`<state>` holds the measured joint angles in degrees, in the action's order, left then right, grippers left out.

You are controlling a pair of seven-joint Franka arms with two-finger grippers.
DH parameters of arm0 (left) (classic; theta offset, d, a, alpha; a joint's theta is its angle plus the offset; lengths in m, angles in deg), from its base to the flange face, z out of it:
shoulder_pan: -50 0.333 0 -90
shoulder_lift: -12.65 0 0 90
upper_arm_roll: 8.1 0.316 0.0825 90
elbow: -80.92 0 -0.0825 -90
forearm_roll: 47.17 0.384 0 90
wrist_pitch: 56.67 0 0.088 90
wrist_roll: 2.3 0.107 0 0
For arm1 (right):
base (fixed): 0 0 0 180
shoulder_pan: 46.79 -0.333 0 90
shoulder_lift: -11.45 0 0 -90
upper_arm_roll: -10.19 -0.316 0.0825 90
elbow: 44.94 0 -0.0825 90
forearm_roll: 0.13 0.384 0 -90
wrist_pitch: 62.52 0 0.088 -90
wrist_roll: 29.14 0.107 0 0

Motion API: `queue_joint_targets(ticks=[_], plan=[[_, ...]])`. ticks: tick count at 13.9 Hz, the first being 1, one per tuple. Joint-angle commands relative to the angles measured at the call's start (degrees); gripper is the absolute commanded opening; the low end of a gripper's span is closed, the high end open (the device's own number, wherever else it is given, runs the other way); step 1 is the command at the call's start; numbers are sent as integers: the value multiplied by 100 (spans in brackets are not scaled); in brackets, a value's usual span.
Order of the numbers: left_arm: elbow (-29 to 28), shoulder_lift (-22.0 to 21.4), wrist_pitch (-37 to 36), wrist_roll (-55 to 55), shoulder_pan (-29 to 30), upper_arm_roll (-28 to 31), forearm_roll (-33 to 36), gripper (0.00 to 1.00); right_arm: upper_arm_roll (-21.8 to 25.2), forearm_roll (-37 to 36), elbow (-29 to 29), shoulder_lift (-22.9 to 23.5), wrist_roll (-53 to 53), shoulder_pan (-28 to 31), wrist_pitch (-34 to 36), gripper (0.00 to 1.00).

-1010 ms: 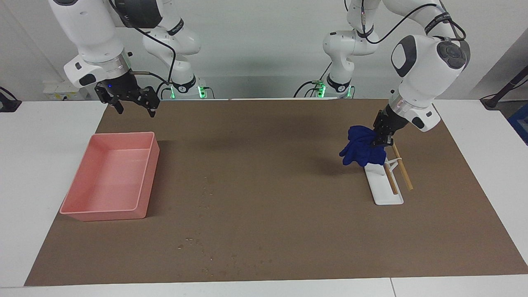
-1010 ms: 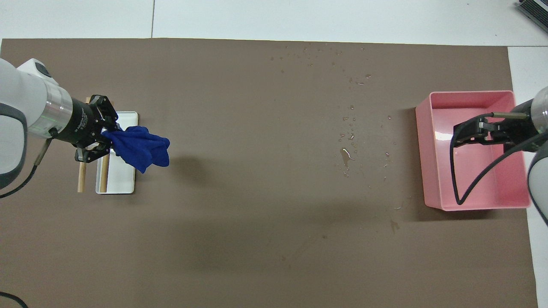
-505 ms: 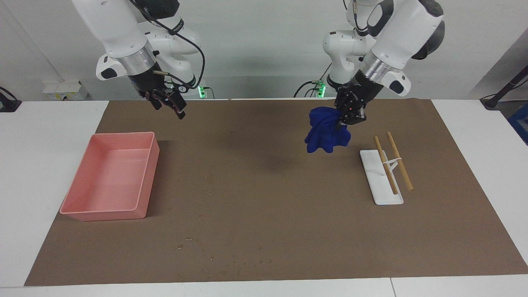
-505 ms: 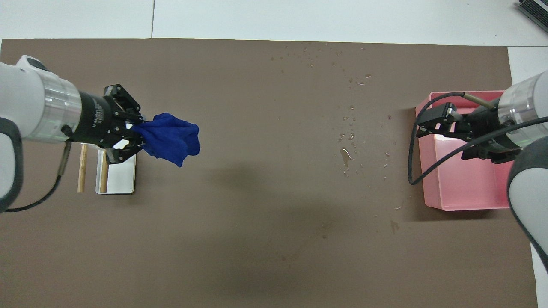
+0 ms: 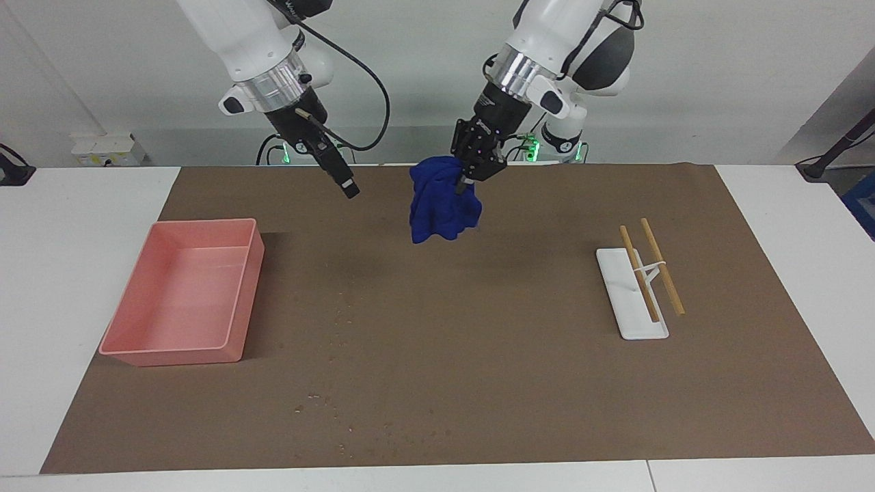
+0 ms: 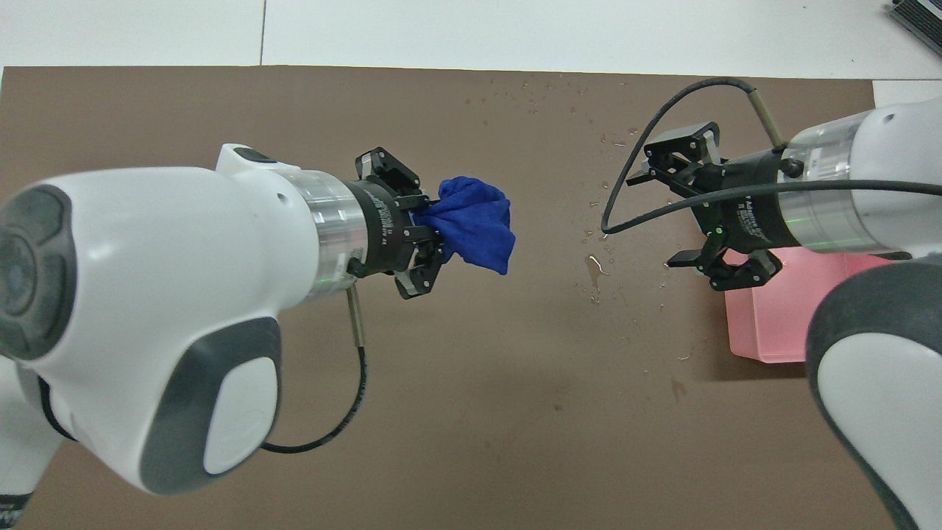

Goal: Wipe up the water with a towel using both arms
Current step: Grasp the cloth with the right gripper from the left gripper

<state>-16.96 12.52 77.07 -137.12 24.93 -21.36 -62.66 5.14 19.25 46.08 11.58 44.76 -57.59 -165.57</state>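
Observation:
Next, my right gripper grabs the towel by its loose bunched end, since my left gripper's fingers crowd one end of the towel.
My left gripper is shut on the deep-blue towel and holds it in the air over the middle of the brown mat. The towel hangs bunched from the fingers and also shows in the overhead view, with the left gripper beside it. My right gripper is open and empty, raised over the mat between the towel and the pink tray; in the overhead view the right gripper faces the towel. The water lies as scattered droplets on the mat below and between the grippers, faint in the facing view.
The pink tray sits toward the right arm's end of the table, partly covered by the right arm in the overhead view. A white stand with two wooden sticks lies toward the left arm's end. The brown mat covers the table.
The left gripper has lifted the towel higher and carried it from near the white stand to over the mat's middle. The right gripper has moved from over the pink tray toward the towel.

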Motion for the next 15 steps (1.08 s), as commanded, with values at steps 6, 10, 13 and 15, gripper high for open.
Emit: queue_joint_targets(ticks=[6,10,13,15], plan=[[41,75,891,-1494,-1008,88,1084,0,4,400,100,-22,485,-299,-453,100],[129,92,865,-1521,-1035,88,1093,0,-13,400,188,-74,476,-352,-348,27],[207,92,856,-1521,-1017,96,1084,0,-13,392,170,-66,432,-361,-268,0],[225,92,838,-1521,-973,96,1084,0,-13,400,171,-66,423,-352,-260,0]])
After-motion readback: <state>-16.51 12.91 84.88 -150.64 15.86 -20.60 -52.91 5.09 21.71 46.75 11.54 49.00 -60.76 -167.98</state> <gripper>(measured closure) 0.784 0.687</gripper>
